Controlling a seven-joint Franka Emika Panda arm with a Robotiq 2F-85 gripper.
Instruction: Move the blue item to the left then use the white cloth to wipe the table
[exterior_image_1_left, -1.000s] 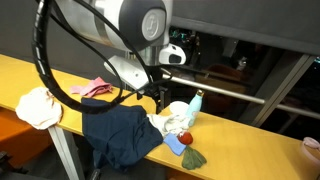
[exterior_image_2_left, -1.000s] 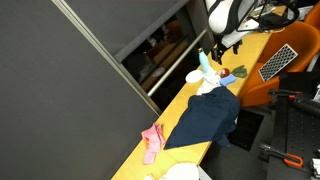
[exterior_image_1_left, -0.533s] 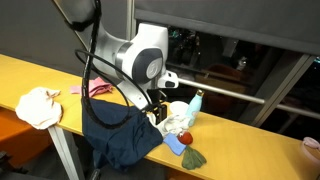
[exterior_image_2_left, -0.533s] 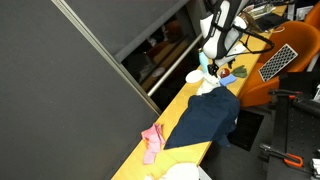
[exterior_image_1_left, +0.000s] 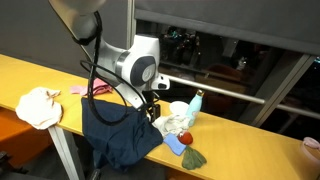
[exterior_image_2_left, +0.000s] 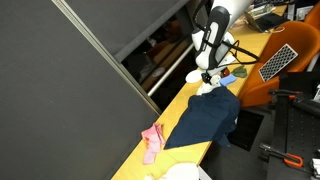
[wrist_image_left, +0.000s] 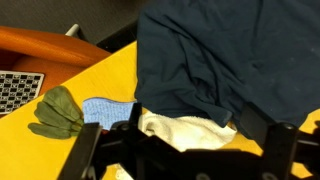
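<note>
I should next grab the blue item by a fold away from the white cloth with my gripper, pinching only blue fabric, to move it aside and free the cloth.
The blue item is a large navy fabric draped over the table and hanging off its front edge; it also shows from the far side. In the wrist view the blue item fills the upper right. A small white cloth pokes out from under its edge. My gripper hangs open just above that edge, one finger on either side of the white cloth, holding nothing. In both exterior views the gripper is low over the fabric's end.
A cream cloth and a pink cloth lie further along the table. By the gripper stand a pale blue bottle, a light-blue cloth and a green item. A dark mesh pad lies on the orange chair beside the table.
The arm has swung in and come down towards the end of the navy fabric. The jaws have stayed open and no object has moved.
</note>
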